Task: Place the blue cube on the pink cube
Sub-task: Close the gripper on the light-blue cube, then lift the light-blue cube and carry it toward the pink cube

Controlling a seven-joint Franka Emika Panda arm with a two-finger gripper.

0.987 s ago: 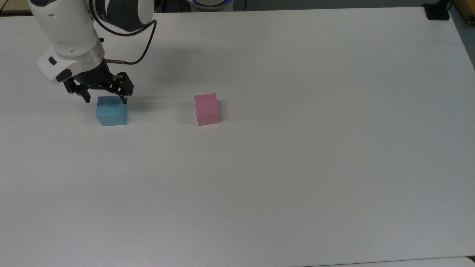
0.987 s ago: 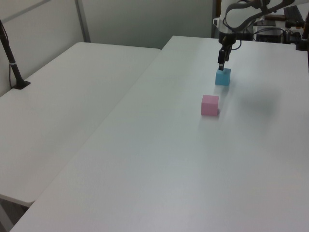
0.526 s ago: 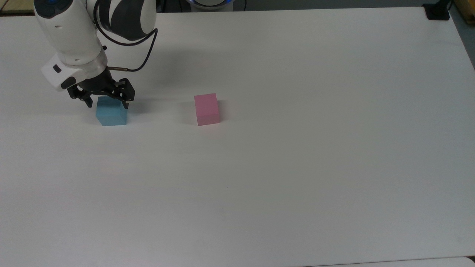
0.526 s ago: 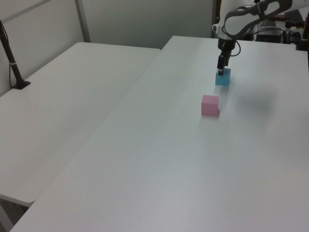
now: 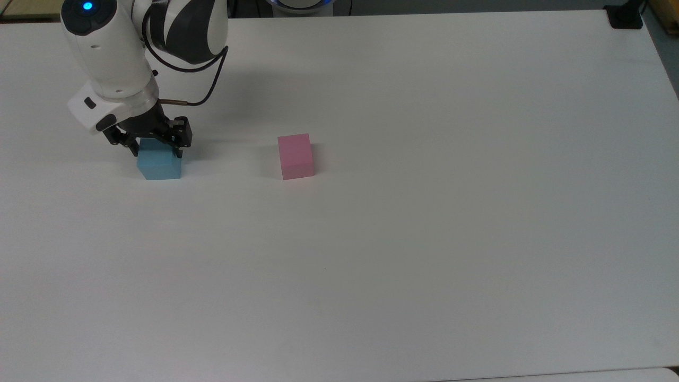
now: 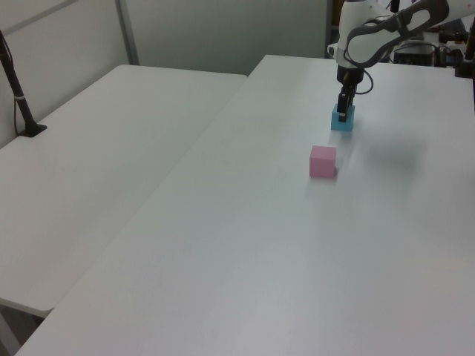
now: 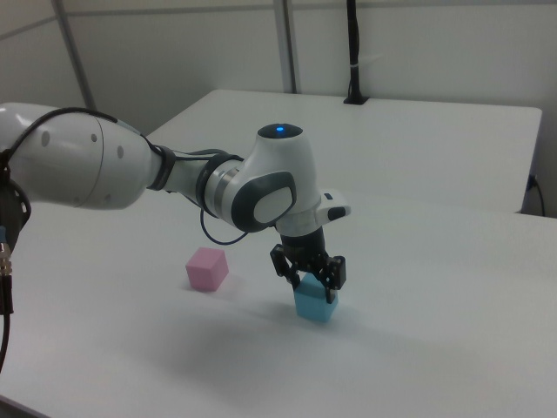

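Note:
The blue cube needs to be stacked on the pink cube (image 6: 323, 161), so next my gripper should grab the blue cube by its upper part (image 6: 349, 110).
The blue cube (image 5: 159, 165) sits on the white table (image 5: 424, 223) at the top view's left. My gripper (image 5: 155, 152) has come down over it and is open, one black finger on each side of the cube's upper part. The pink cube (image 5: 295, 155) stands apart on the table, to the top view's right of the blue one. In the left view the gripper (image 6: 342, 116) covers the top of the blue cube (image 6: 342, 124), with the pink cube (image 6: 323, 161) nearer the camera. In the right view the gripper (image 7: 312, 291) straddles the blue cube (image 7: 315, 306); the pink cube (image 7: 207, 268) lies to its left.
A black mount (image 5: 626, 16) sits at the table's far right corner in the top view. A second white table (image 6: 111, 148) with a black post (image 6: 15, 81) adjoins in the left view. The arm's cable (image 5: 201, 79) loops above the gripper.
The gripper has come down from just above and behind the blue cube until its fingers flank the cube. Both cubes have stayed where they were.

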